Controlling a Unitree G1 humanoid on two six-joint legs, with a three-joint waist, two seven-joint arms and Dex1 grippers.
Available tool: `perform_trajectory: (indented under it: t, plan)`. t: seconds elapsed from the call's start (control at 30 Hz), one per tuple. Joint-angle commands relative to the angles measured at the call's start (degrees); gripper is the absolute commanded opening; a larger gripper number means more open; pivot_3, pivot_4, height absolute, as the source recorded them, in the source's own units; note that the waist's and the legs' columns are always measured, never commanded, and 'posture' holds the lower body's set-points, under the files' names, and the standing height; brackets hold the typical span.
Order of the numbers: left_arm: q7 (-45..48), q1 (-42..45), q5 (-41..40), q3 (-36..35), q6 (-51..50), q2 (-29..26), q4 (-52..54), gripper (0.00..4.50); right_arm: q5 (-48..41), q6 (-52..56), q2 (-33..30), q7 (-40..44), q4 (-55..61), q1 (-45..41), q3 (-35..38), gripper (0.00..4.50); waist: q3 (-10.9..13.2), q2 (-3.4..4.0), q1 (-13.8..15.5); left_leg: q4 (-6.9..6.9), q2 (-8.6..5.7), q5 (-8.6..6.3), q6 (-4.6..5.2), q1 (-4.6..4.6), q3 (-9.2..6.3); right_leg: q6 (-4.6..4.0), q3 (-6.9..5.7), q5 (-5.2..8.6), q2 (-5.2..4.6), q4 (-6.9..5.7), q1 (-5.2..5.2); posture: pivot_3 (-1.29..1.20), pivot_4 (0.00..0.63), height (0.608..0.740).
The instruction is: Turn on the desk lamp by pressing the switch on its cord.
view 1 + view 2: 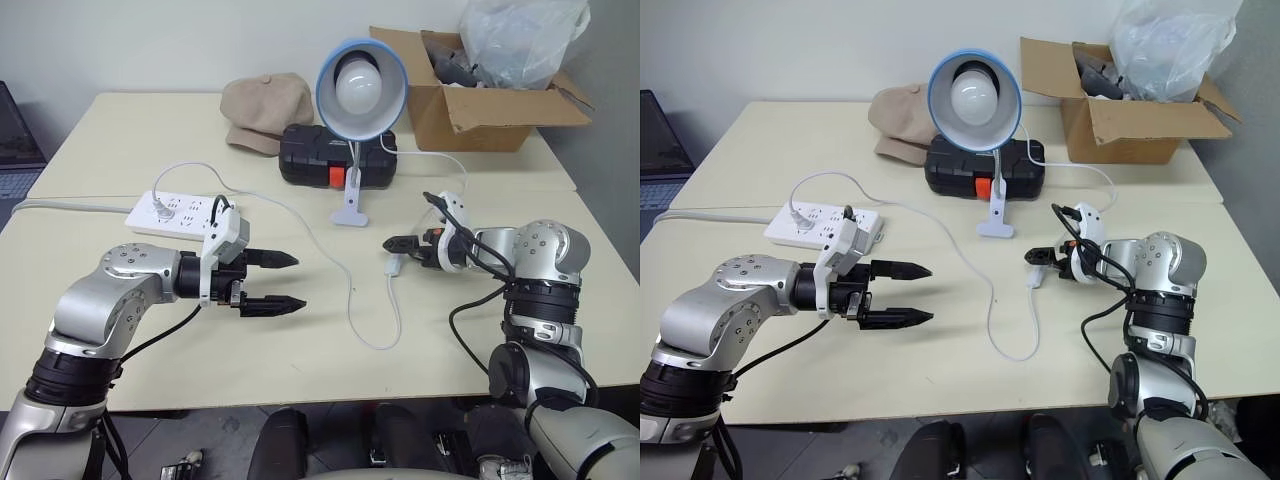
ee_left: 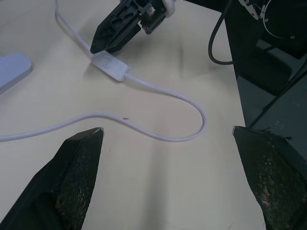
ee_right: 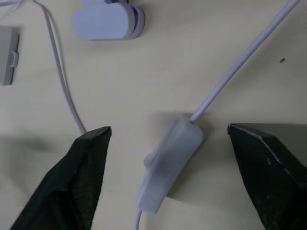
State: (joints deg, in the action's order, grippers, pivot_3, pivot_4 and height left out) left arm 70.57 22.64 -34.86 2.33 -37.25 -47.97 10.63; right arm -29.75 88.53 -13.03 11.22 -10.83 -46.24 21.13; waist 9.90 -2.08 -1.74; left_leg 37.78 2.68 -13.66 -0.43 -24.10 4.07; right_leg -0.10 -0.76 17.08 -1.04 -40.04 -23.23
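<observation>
The cord switch has a white plastic housing (image 1: 394, 264) (image 3: 172, 158). My right gripper will grab the switch by it next, and that holds the switch up for pressing.
The desk lamp (image 1: 360, 85) stands at mid-table on its white clip base (image 1: 352, 212), blue shade facing me, and the bulb looks unlit. Its thin white cord (image 1: 350, 290) loops toward the front edge and back up to the switch (image 1: 394, 265). My right gripper (image 1: 392, 243) hovers just over the switch (image 3: 168, 165), open, with the switch lying on the table between its fingers (image 3: 91, 177) and untouched. The left wrist view shows that gripper (image 2: 117, 31) above the switch (image 2: 109, 64). My left gripper (image 1: 275, 282) is open and empty, to the left of the cord loop (image 2: 158, 88).
A white power strip (image 1: 175, 212) lies at the left with a grey cable. A black case (image 1: 320, 155) and a beige cap (image 1: 265, 110) sit behind the lamp. A cardboard box (image 1: 480, 110) holding a plastic bag stands at the back right.
</observation>
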Motion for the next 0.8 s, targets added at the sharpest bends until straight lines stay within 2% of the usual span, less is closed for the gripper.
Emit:
perform_trajectory:
  t: [0.03,0.2,0.33,0.4,0.67,0.8]
  plan:
    - [-0.21,0.40,-0.51,-0.66,-0.22,0.17,1.82,4.50,0.28,-1.70,0.00,0.92,-1.54,-1.67,-0.60,2.96,0.00,0.00,-0.07,0.00,0.00,0.00,0.00,0.00,0.00,0.00,0.00,0.00,0.00,0.00,0.00,0.00,0.150,0.740]
    - [-0.54,0.60,-0.65,-0.68,-0.80,0.30,2.21,4.50,0.51,-2.83,-0.27,1.66,-3.65,-2.32,-0.83,1.62,0.00,0.00,-0.15,-0.01,0.00,0.00,0.00,0.00,0.00,0.00,0.01,0.00,0.01,0.00,0.00,0.00,0.150,0.740]
    - [-0.90,0.81,-0.71,-0.81,-1.24,0.54,2.47,4.50,0.00,-2.40,-0.39,2.76,-4.60,-2.84,-0.45,0.74,0.00,0.00,-0.14,-0.01,0.00,0.00,0.00,0.00,0.00,0.00,0.01,0.00,0.00,0.00,0.00,0.00,0.150,0.740]
    - [-1.08,1.03,-0.72,-0.84,-1.36,0.64,2.44,4.50,-0.15,-2.29,-0.61,3.21,-4.74,-2.99,-0.40,0.45,0.00,0.00,-0.07,-0.01,0.00,0.00,0.00,0.00,0.00,0.00,0.00,0.00,0.00,0.00,0.00,0.00,0.150,0.740]
    - [-2.00,2.34,-2.22,-1.37,-3.47,1.35,2.33,4.50,-2.29,-1.02,-0.70,5.17,-2.77,-3.13,1.73,0.37,0.00,0.00,-0.06,-0.01,0.00,0.00,0.00,-0.02,0.00,0.00,0.00,0.00,0.00,0.02,0.00,0.00,0.150,0.740]
    - [-2.85,3.58,-3.55,-1.79,-5.41,2.14,2.31,4.50,-3.14,-1.11,0.32,4.59,-2.45,-3.65,5.19,0.37,0.01,0.01,-0.05,-0.02,0.00,0.00,0.00,-0.01,0.00,0.00,0.00,0.00,0.00,0.02,-0.01,0.00,0.150,0.740]
